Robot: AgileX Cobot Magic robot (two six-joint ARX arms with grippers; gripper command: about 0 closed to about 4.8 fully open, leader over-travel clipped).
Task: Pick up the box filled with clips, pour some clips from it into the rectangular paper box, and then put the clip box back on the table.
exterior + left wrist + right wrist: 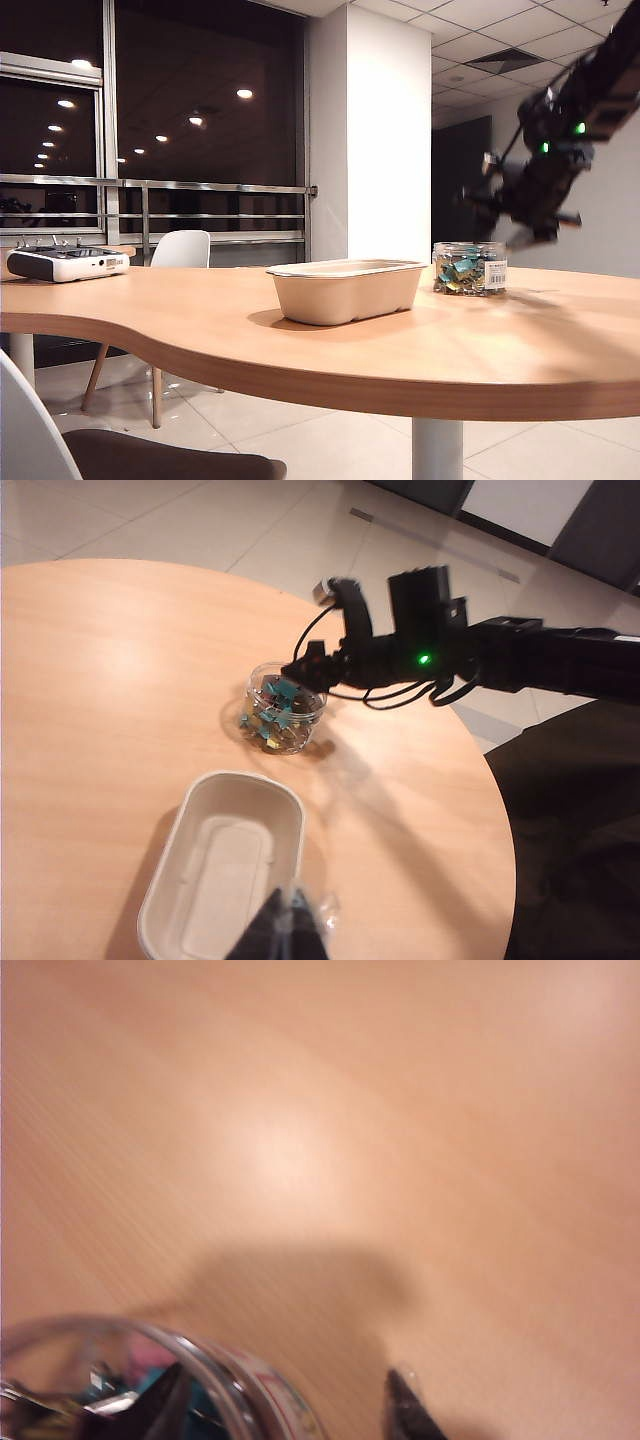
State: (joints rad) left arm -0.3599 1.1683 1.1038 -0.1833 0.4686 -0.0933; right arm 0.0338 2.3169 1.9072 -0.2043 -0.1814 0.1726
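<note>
I need to pour some clips into the rectangular paper box [345, 290], so next I should grab the clear jar with my right gripper by its rim above the label [495, 246].
The box filled with clips [470, 268] is a clear jar with a white label, standing upright on the table [560, 340] to the right of the rectangular paper box [345, 290]. Blue and yellow clips [275, 702] show inside the jar [283, 712]. My right gripper [500, 222], blurred with motion, hangs just above the jar's right side. In the right wrist view it [290, 1415] is open, with one dark finger [165, 1410] over the jar's mouth and the other [410, 1415] outside the jar's wall [215, 1375]. My left gripper [288, 930] hovers shut over the empty beige tray [225, 875].
A white-grey controller [65, 263] lies at the table's far left. A white chair [182, 248] stands behind the table. The table's curved edge [490, 780] runs close to the jar, below the right arm [500, 658].
</note>
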